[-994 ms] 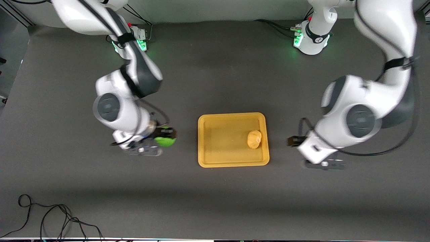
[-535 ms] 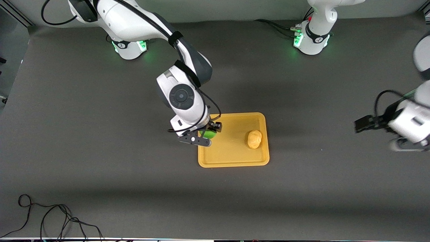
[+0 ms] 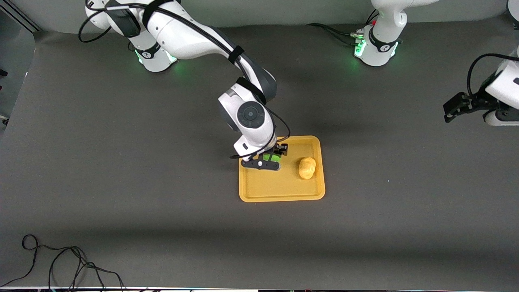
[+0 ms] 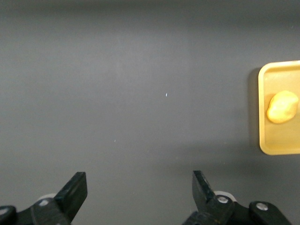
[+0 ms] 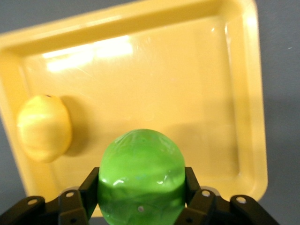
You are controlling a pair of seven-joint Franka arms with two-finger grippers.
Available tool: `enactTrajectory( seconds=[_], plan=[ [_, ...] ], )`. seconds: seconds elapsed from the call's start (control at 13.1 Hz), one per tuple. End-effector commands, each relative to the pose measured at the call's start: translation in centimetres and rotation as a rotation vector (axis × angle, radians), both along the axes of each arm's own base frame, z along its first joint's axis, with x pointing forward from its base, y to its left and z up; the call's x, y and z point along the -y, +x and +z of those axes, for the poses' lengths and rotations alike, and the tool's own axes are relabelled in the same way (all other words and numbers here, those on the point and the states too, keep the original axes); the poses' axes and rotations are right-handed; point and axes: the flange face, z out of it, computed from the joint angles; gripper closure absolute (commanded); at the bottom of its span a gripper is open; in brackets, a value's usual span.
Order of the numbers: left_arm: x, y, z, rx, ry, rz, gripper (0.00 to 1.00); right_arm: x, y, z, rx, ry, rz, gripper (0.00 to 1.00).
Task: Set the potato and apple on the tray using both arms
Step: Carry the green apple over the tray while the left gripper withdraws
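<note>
The green apple (image 5: pixel 142 176) hangs high above the yellow tray in the right wrist view, so my right gripper must lower it before releasing.
The orange-yellow tray (image 3: pixel 279 190) lies mid-table. The yellow potato (image 3: pixel 307 167) rests in it toward the left arm's end, and shows in the right wrist view (image 5: pixel 44 127) and the left wrist view (image 4: pixel 282 107). My right gripper (image 3: pixel 272 157) is shut on the green apple (image 3: pixel 269 157) and holds it over the tray's part toward the right arm's end. The apple shows in the lower middle of the right wrist view (image 5: pixel 140 176) above the tray (image 5: pixel 234 93). My left gripper (image 3: pixel 454 108) is open and empty, over bare table at the left arm's end; its fingertips (image 4: pixel 75 187) stand wide apart.
The table is a dark grey mat. The two arm bases (image 3: pixel 375 44) stand along its edge farthest from the front camera. A loose black cable (image 3: pixel 61 263) lies near the front camera at the right arm's end.
My right gripper has carried the apple from beside the tray to over it. My left arm has drawn away from the tray toward its own end of the table.
</note>
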Motion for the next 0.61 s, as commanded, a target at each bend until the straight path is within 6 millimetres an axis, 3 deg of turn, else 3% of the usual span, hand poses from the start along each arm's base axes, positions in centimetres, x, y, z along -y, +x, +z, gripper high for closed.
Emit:
enactTrajectory(
  seconds=[0.0,0.08,0.31,0.54],
  plan=[
    [-0.8,-0.9,-0.2,0.011,-0.040,-0.002,0.00,-0.1,1.4,-1.1,0.061,-0.041,0.109,0.71],
    [-1.0,-0.7,-0.2,0.009,-0.060,0.007,0.00,0.0,1.8,-1.3,0.078,-0.033,0.106,0.71],
    [-0.4,-0.3,0.0,0.006,-0.064,-0.005,0.00,-0.5,2.2,-5.0,0.138,0.009,0.092,0.71],
    [-0.6,0.9,0.2,-0.011,-0.068,-0.006,0.00,-0.6,2.3,-5.0,0.138,0.017,0.067,0.71]
  ],
)
